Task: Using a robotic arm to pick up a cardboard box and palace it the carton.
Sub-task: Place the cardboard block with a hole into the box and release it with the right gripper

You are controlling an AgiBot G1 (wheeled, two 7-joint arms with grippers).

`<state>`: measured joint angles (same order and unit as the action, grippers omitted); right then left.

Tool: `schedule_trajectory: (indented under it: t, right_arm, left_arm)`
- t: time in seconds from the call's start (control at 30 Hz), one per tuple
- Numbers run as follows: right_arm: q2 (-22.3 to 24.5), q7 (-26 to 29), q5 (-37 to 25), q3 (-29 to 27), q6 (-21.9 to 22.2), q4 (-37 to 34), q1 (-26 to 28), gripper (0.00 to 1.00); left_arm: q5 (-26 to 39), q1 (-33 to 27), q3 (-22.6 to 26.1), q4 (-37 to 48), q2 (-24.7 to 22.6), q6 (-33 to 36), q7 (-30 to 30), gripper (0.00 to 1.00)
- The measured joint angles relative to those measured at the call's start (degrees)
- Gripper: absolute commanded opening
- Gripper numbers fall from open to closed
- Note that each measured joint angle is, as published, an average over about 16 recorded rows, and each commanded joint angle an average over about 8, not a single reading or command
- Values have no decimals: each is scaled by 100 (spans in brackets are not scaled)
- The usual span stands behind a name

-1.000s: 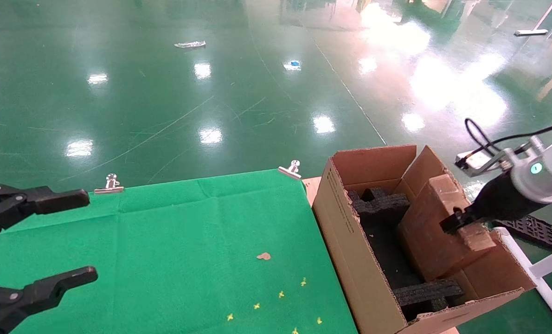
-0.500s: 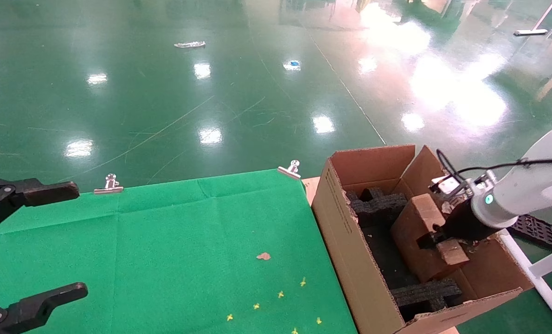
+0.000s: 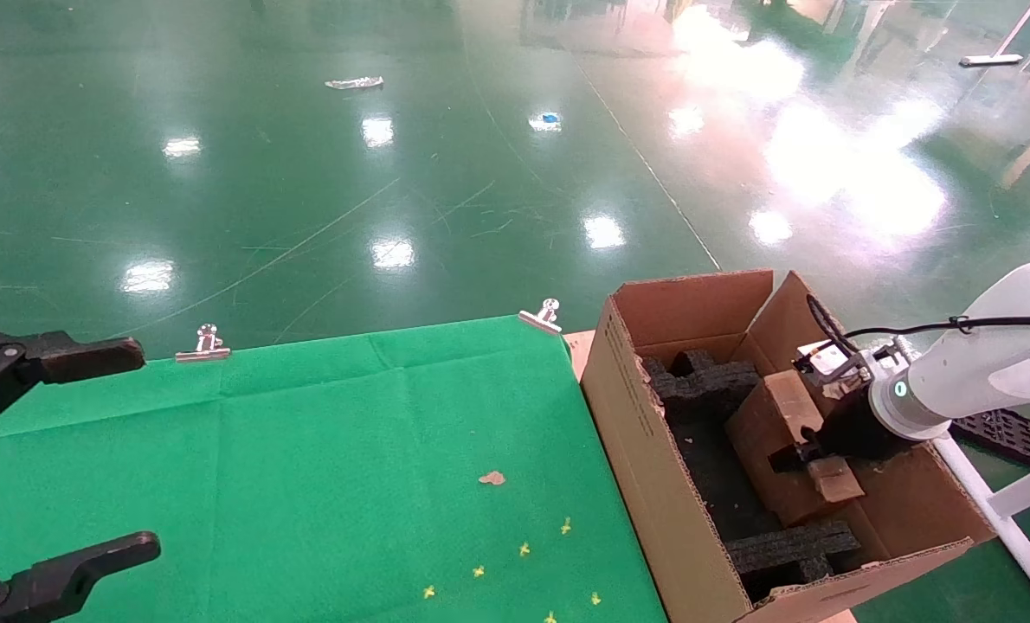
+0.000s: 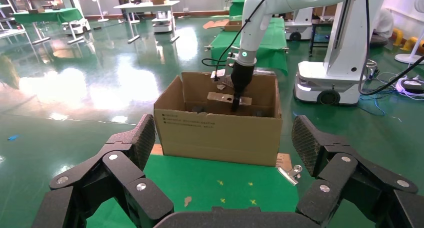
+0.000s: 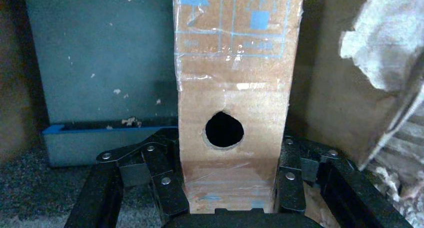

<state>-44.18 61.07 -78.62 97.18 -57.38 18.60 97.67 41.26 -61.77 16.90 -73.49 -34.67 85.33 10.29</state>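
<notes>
My right gripper opens now, since the taped box's lower edge sits down in the carton, beside the dark panel (image 3: 717,467). The box would rest there.
The large brown carton (image 3: 632,450) stands at the right end of the green table, with black foam blocks (image 3: 707,382) inside. My right gripper (image 3: 802,456), on the white arm with the glowing ring (image 3: 965,381), reaches down into the carton. It is shut on the small taped cardboard box (image 3: 766,428), which is tilted and low between the foam blocks. In the right wrist view the fingers (image 5: 167,185) press both sides of the cardboard box (image 5: 232,88), whose narrow edge shows a round hole. My left gripper (image 3: 91,454) hangs open at the table's left, empty.
A green cloth (image 3: 333,459) covers the table, held by metal clips (image 3: 543,317) at its far edge. A cardboard scrap (image 3: 492,478) and small yellow marks (image 3: 524,549) lie on it. A white frame (image 3: 1000,510) and a black tray (image 3: 1000,431) sit right of the carton.
My right gripper has gone down and a little left, carrying the cardboard box from partly inside the carton to deep inside it. The left gripper has drifted slightly leftward.
</notes>
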Motion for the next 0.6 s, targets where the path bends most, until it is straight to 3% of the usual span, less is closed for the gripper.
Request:
schedule_trajectory:
  t: [0.6]
  right_arm:
    - [-215, -152, -114, 72, -202, -361, 103, 100]
  left_arm:
    - [-4, -1, 6, 0, 2, -3, -3, 100]
